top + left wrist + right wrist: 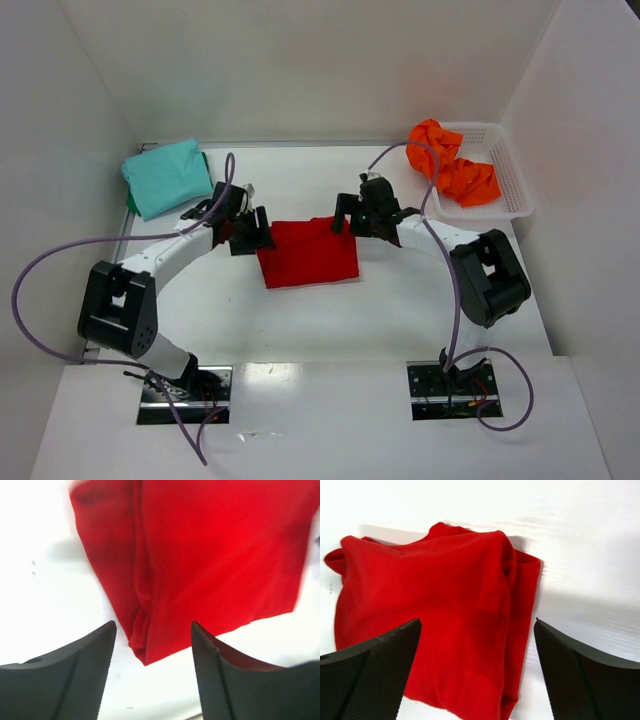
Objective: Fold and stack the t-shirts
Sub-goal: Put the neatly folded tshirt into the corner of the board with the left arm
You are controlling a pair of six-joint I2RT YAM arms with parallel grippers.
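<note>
I should grab the red t-shirt with my left gripper by its layered side edge nearest the teal t-shirt. Then the red t-shirt can be stacked there still folded.
A red t-shirt lies folded into a rough square at the table's middle. My left gripper is open and empty at its left edge; in the left wrist view the shirt's corner lies just beyond the gripper. My right gripper is open and empty over the shirt's far right corner; the right wrist view shows the folded cloth under the gripper. A teal t-shirt lies folded at the far left. An orange t-shirt sits crumpled in the basket.
A white mesh basket stands at the far right against the wall. White walls close the table on the left, back and right. Purple cables loop off both arms.
</note>
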